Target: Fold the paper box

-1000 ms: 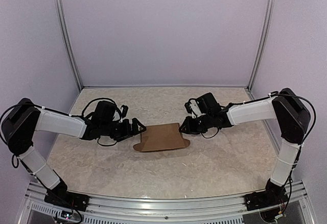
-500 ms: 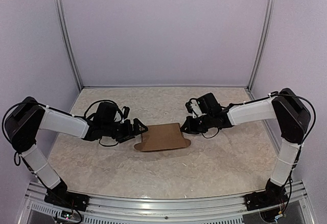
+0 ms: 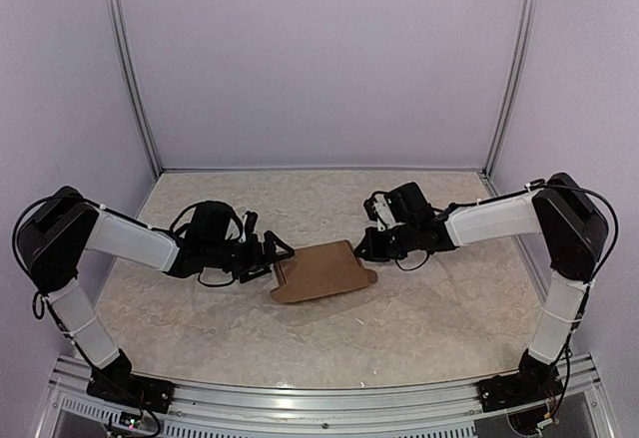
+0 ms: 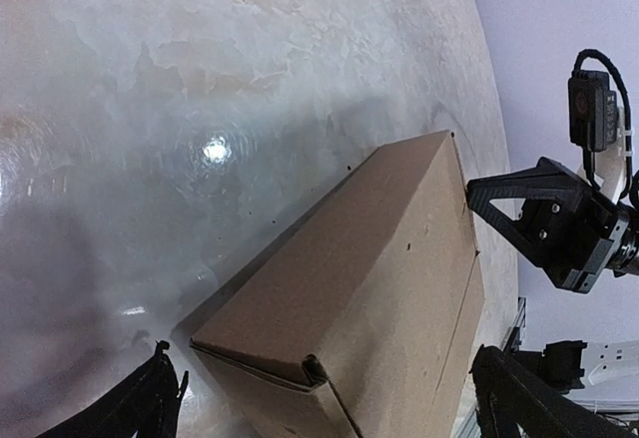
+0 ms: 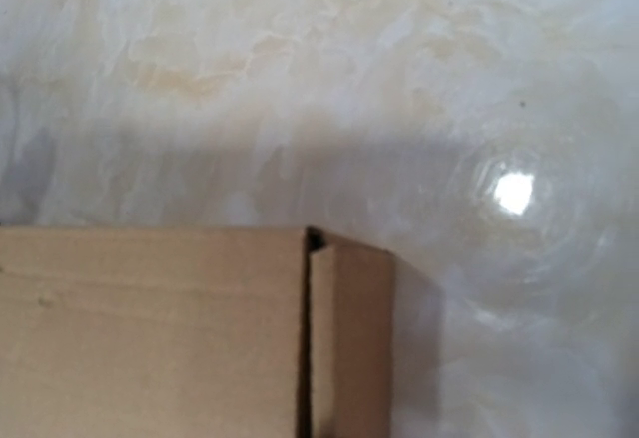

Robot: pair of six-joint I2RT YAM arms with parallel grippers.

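Observation:
My left gripper should next grip the paper box (image 3: 321,271) by the end between its fingers, so that my right gripper can let go of the opposite end and grip it anew.
The paper box (image 3: 321,271) is a closed, slim brown cardboard box lying on the table between my arms. My left gripper (image 3: 274,258) is at its left end. In the left wrist view the left gripper (image 4: 329,413) is open wide, and the near end of the box (image 4: 379,288) lies between its two fingers (image 4: 150,403). My right gripper (image 3: 363,248) is at the box's far right corner. It also shows in the left wrist view (image 4: 544,223), with its tip against that corner. The right wrist view shows only a box corner (image 5: 180,338); its own fingers are hidden.
The table (image 3: 429,308) is a pale marbled surface. White walls with metal posts (image 3: 135,109) close it in at the back and sides. A metal rail (image 3: 319,393) runs along the near edge.
My left gripper has moved right, onto the box's left end. The box has slid a little to the right and turned slightly. The right gripper has hardly moved.

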